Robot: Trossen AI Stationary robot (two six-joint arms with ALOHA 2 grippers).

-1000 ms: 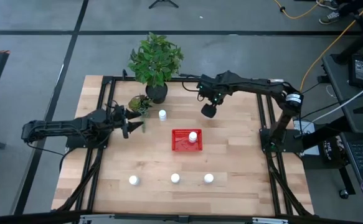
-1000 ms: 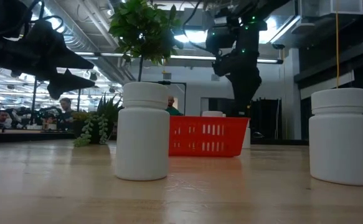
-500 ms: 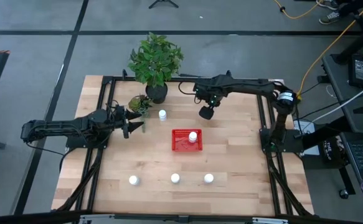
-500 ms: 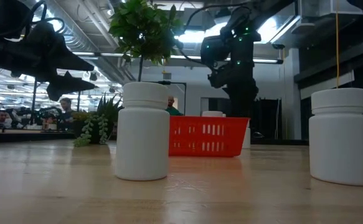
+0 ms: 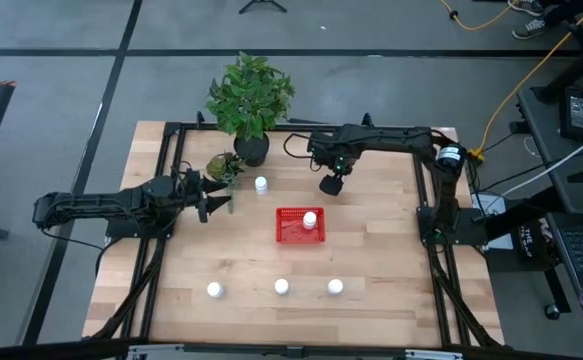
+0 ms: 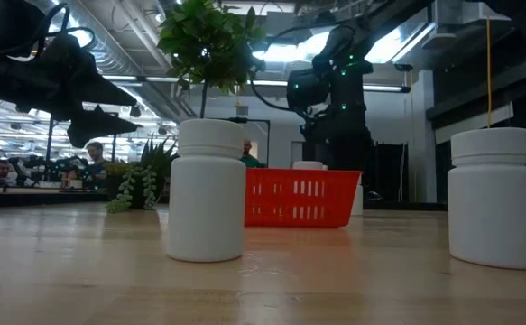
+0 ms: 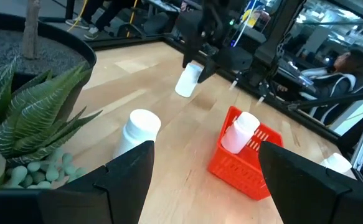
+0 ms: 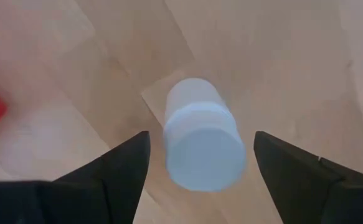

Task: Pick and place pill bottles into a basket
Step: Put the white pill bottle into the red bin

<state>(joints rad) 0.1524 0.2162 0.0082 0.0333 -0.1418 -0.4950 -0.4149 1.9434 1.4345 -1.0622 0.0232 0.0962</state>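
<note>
The robot's right gripper should place the white pill bottle into the red basket by its cap [image 8: 206, 159], so it should grab the white pill bottle's cap next.
My right gripper [image 5: 331, 184] points down, open, over an upright white pill bottle [image 8: 203, 146] on the table just beyond the red basket [image 5: 301, 227]. Its fingers stand on either side of the cap without touching it. One bottle [image 5: 310, 219] stands inside the basket. Another bottle [image 5: 261, 184] stands on the table near the plants. Three more [image 5: 214, 290], [image 5: 282, 287], [image 5: 335, 287] stand in a row near the front edge. My left gripper [image 5: 219, 200] waits open at the table's left, pointing level toward the basket.
A tall leafy plant in a black pot [image 5: 251, 148] and a small succulent [image 5: 223, 166] stand at the far left, close to my left gripper. A black metal frame [image 5: 176, 130] runs around the table's edges. Bare wood lies between the basket and the front row.
My right gripper has come down toward the bottle beyond the basket, still open and pointing down, with a slight drift toward the table's left. The bottles and the basket have stayed where they were.
</note>
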